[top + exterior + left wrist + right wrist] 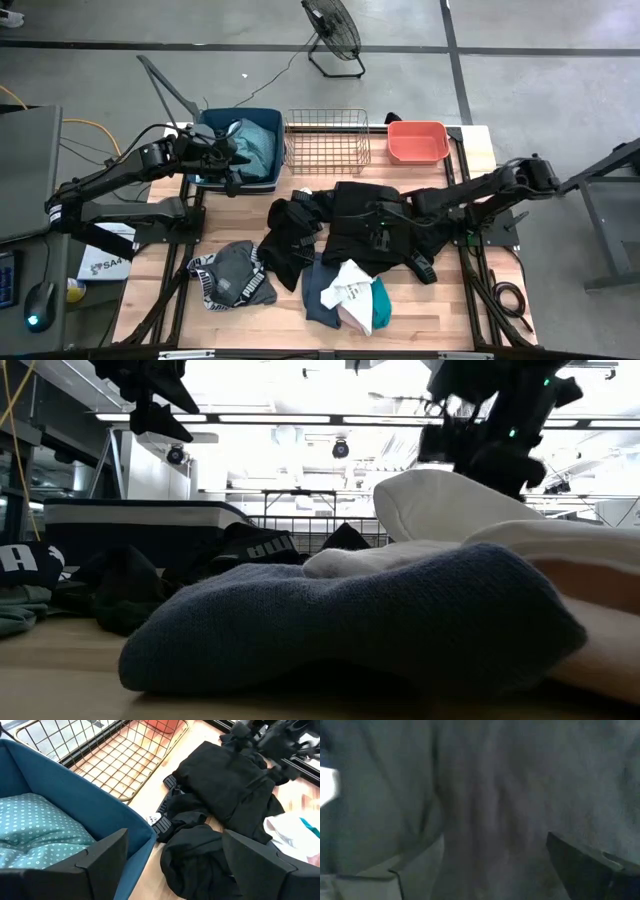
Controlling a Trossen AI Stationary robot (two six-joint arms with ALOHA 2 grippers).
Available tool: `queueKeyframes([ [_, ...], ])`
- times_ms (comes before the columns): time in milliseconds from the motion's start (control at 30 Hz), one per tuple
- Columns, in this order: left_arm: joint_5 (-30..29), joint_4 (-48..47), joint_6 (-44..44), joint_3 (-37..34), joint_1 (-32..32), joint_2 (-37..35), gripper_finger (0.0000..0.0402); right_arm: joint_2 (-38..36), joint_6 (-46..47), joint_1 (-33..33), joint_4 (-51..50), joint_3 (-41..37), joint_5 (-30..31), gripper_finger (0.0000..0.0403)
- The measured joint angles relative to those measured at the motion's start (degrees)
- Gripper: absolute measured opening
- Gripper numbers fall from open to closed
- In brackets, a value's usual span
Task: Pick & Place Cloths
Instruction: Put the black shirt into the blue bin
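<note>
The black garment needs to be picked and placed, so my right gripper should next grab it by a bunched fold of its fabric [380,225] [490,830].
Several cloths lie on the wooden table: a big black pile [365,210], a black cloth [290,240], a grey and white one [235,275], and a slate, white and teal heap [350,295]. A teal dotted cloth [40,825] lies in the blue tub [210,125]. My left gripper [172,840] is open and empty above the tub's near right corner [232,170]. My right gripper [383,228] is open, fingers pointing down, close over the black pile [480,795]. My right gripper is very close to the black pile's top. I cannot tell whether its open fingers [580,865] touch the cloth.
A wire mesh basket [327,143] stands right of the blue tub, and a coral tub [417,142] sits at the far right. A fan [335,30] stands on the floor beyond the table. Bare wood shows at the near left [160,300].
</note>
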Motion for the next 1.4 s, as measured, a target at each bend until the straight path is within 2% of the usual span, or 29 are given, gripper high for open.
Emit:
queueKeyframes([
  [200, -0.26, 0.01, 0.0, 0.0, 0.01, 0.01, 0.0312, 5.12, 2.72, -2.95, 0.93, 0.0, -1.21, 0.0375],
  [467, -0.39, 0.01, 0.0, 0.0, 0.0, 0.01, 0.0312, 12.52, -0.3, -5.07, 1.24, 0.55, -3.37, 0.0356],
  [600, -0.41, 0.0, 0.0, 0.0, 0.01, 0.01, 0.0312, 13.24, -1.15, -5.09, 1.27, 0.57, -3.13, 0.0311],
  [733, -0.43, 0.0, 0.0, 0.0, 0.0, 0.01, 0.0312, 12.61, -0.13, -5.1, 1.1, 0.42, -3.46, 0.0228],
  [967, -0.43, 0.0, -0.02, 0.0, 0.01, 0.01, 0.0312, 8.77, 4.18, -5.35, -0.33, -0.08, -6.73, 0.0039],
  [1100, -0.42, 0.0, -0.04, 0.0, 0.01, 0.01, 0.0312, 3.89, 7.57, -5.2, -2.47, -0.47, -8.96, 0.0038],
  [1400, -0.43, -0.2, -0.04, 0.02, 0.01, 0.01, 0.0312, -13.68, 10.04, -4.75, -8.14, 3.05, -7.62, 0.0038],
])
